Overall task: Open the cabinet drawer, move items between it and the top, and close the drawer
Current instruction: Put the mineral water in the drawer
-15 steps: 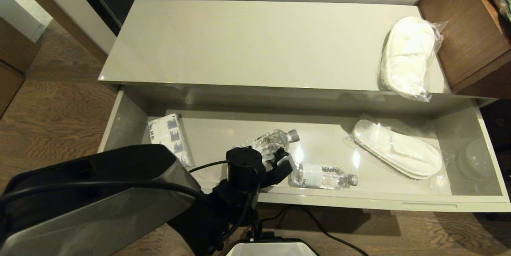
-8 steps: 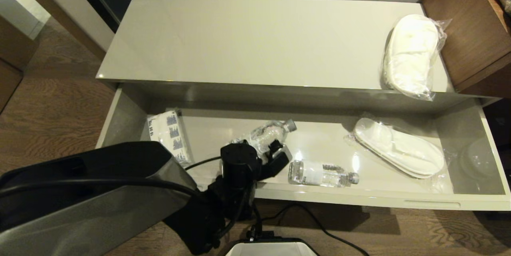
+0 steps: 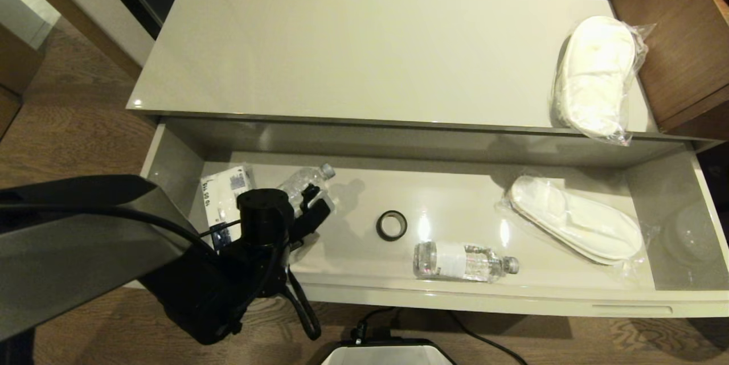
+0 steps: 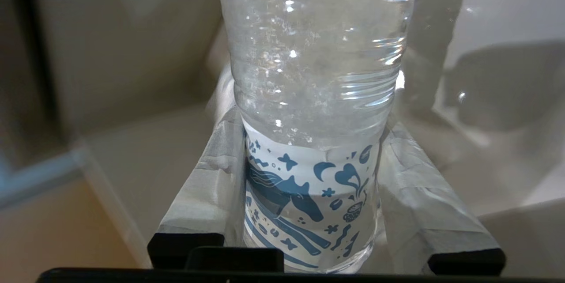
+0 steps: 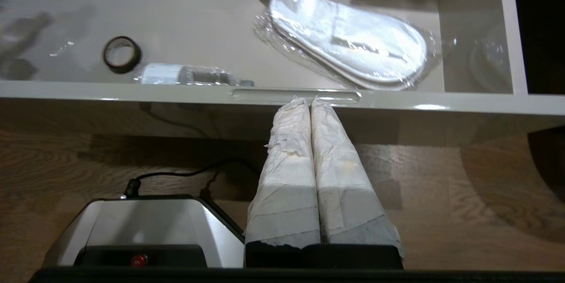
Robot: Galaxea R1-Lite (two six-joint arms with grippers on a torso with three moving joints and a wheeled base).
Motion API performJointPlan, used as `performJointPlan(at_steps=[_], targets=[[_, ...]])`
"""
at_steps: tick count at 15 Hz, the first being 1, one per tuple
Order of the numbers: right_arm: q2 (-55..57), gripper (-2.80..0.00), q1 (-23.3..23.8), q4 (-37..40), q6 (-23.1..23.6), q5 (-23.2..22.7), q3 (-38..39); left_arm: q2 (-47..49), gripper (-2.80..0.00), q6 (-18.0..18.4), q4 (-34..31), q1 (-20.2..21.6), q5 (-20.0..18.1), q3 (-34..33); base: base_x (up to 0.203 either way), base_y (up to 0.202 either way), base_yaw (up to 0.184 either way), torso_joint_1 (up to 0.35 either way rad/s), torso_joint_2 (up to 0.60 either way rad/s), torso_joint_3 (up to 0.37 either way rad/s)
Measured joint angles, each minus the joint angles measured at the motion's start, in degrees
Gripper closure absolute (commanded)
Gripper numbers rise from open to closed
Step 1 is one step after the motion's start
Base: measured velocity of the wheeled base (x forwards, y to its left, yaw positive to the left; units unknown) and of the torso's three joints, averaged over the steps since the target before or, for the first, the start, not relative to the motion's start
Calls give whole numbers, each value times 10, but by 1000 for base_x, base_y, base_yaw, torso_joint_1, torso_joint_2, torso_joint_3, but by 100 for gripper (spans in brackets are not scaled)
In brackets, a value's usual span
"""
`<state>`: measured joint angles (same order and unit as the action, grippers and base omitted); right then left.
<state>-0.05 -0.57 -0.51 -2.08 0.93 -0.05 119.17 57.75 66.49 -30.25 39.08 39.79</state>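
The bottle I am holding slants over the tissue pack, so I need to lay it along the back of the drawer before my left gripper opens.
The cabinet drawer point(image 3: 512, 298) stands pulled out below the top point(image 3: 353, 52). My left gripper point(image 3: 310, 205) is shut on a clear water bottle point(image 3: 299, 183) over the drawer's left part, its grey cap pointing toward the back. In the left wrist view the taped fingers point(image 4: 207, 186) press both sides of the bottle point(image 4: 313, 97) at its white-blue label. A second bottle point(image 3: 461, 262) lies near the drawer front. One wrapped slipper pair point(image 3: 575, 228) lies in the drawer's right part, another point(image 3: 598, 77) on the top's right end. My right gripper point(image 5: 309, 99) is shut and empty, parked before the drawer front.
A black ring point(image 3: 392, 225) lies mid-drawer and a white-and-blue tissue pack point(image 3: 222, 194) at its left end. A faint round reflection point(image 3: 689, 234) shows on the drawer's right side wall. A brown wooden unit point(image 3: 683, 40) borders the top on the right. My base point(image 3: 387, 353) is below.
My left gripper has carried its bottle leftward and up off the drawer floor, uncovering the black ring. The head view has shifted slightly. The right arm has kept still.
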Motion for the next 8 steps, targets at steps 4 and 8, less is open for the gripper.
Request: performJointPlan(at_steps=[4, 8], targets=[[0, 0, 0, 1, 0, 0, 1, -5, 0, 0, -15, 7, -1, 24, 0, 0, 0, 0, 0, 0], [0, 0, -1, 1, 0, 0, 1, 31, 0, 8, -90, 6, -6, 89, 0, 0, 0, 0, 0, 0]])
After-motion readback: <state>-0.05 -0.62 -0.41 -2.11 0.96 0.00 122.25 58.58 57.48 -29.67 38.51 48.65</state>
